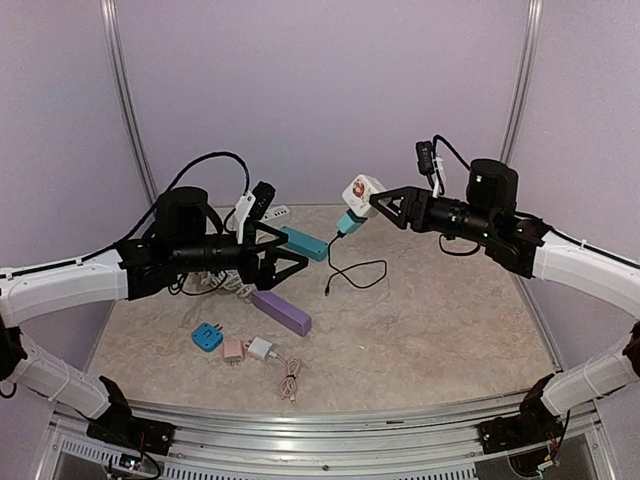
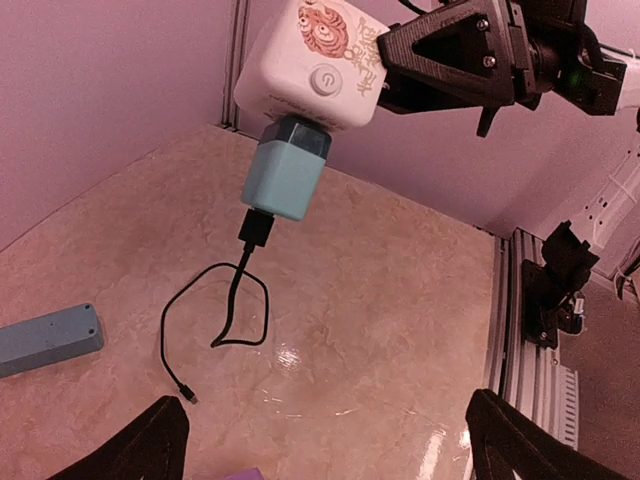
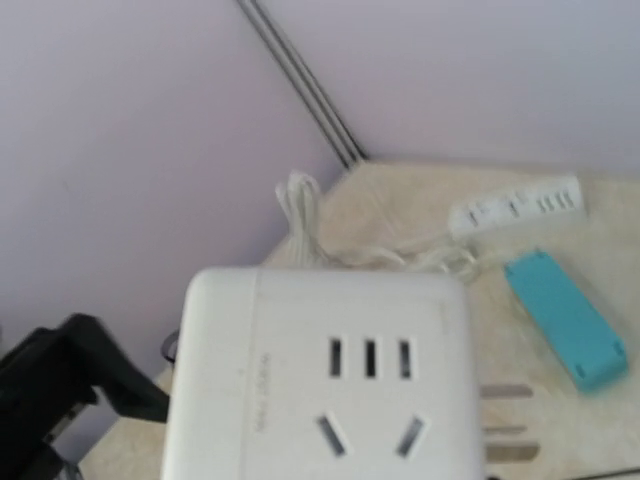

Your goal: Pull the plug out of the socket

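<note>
I should next grab the teal plug with my left gripper by opposite sides of its body [image 1: 350, 222], from its cable end, to pull it off the socket [image 1: 363, 190].
My right gripper [image 1: 376, 200] holds a white cube socket [image 1: 363, 190] up in the air, shut on its sides. The socket's button face shows in the left wrist view [image 2: 312, 62] and its slotted face fills the right wrist view [image 3: 320, 375]. A teal plug [image 1: 348, 222] [image 2: 287, 168] hangs seated in the socket's underside. Its black cable [image 1: 355, 272] [image 2: 215, 310] trails down to the table in a loop. My left gripper [image 1: 290, 250] [image 2: 325, 450] is open and holds nothing, to the left of and below the plug, apart from it.
On the table lie a teal block [image 1: 303, 242] [image 2: 48, 340] [image 3: 565, 320] and a purple block [image 1: 281, 311]. Blue [image 1: 207, 336], pink [image 1: 233, 349] and white [image 1: 260, 348] adapters sit near the front. A white power strip [image 1: 275, 213] [image 3: 515, 205] lies at the back.
</note>
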### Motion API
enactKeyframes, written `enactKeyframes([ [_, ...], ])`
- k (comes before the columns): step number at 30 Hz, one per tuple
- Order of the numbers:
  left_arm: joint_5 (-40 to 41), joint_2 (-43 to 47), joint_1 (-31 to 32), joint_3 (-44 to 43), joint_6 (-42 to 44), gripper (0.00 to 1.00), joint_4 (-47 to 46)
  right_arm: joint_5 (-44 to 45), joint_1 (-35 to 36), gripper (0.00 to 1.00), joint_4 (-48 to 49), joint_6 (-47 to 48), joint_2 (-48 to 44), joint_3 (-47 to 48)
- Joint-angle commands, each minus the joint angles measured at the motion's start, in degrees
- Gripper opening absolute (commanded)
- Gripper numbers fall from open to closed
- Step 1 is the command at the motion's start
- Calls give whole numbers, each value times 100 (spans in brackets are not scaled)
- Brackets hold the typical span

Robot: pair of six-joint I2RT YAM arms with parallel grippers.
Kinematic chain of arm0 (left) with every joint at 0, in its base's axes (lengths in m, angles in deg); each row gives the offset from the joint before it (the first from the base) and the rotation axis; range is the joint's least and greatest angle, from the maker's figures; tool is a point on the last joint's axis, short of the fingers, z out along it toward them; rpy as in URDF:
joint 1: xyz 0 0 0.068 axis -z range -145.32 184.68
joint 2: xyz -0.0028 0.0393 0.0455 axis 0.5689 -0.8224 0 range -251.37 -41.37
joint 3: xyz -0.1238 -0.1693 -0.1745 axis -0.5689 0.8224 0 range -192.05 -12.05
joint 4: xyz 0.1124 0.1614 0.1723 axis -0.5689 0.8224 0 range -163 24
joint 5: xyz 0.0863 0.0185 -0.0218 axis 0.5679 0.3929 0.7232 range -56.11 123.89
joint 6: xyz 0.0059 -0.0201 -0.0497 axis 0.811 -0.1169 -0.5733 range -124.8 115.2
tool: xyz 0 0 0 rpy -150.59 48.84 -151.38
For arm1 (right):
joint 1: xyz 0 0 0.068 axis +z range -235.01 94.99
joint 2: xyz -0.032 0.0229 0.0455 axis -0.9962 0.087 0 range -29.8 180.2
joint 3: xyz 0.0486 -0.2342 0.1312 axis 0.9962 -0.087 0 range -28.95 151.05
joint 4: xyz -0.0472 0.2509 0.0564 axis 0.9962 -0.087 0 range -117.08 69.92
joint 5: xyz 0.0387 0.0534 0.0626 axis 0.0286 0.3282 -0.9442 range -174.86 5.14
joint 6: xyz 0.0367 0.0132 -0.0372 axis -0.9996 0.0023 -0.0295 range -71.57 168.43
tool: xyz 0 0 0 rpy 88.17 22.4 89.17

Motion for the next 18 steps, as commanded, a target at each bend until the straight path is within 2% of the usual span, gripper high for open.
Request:
enactKeyframes([
  [1,-1144,169,-246,-185,-699,99,92,-743,73,0,945,315,-225,-105],
  [4,-1821,78,-475,-288,-1013,99,-11,-1546,82,0,1456,239,-162,-114],
  [7,-1914,-41,-485,-381,-1063,99,-24,-2229,98,0,1659,155,-46,25],
  [12,-2270,-178,-496,-558,-1162,99,-118,-2547,244,0,956,560,158,451],
  [18,-2649,-316,-444,-762,-1214,99,-148,-2747,476,0,893,658,414,585],
])
